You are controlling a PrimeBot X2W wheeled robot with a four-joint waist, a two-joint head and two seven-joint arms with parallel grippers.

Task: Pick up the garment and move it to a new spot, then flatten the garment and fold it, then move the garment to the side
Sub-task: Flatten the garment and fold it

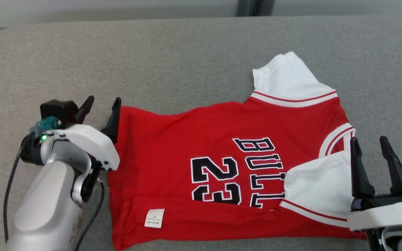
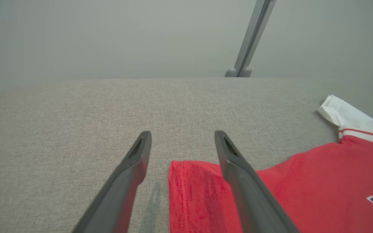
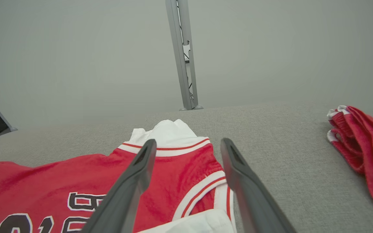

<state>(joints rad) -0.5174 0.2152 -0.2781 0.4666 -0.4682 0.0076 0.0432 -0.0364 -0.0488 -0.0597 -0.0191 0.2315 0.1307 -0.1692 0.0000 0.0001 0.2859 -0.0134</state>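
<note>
My left gripper is to fold the jersey over its lettering (image 1: 237,175), so it needs to grab the jersey next by the hem corner (image 1: 126,111) opposite the white label.
The garment (image 1: 201,143) is a red jersey with white sleeves and black "BULLS 23" lettering, lying spread sideways on the grey padded surface (image 1: 173,55). Its near sleeve is folded over the body. My left gripper (image 1: 100,108) stands open at the jersey's hem corner (image 2: 189,181), which lies between the two fingers in the left wrist view. My right gripper (image 1: 371,150) is open over the folded white sleeve near the collar (image 3: 202,191). Neither gripper holds any cloth.
A second red-and-white garment (image 3: 364,142) lies bunched on the surface, at the right in the right wrist view. A grey metal post (image 3: 183,55) rises beyond the far edge. Bare grey surface stretches behind and to the left of the jersey.
</note>
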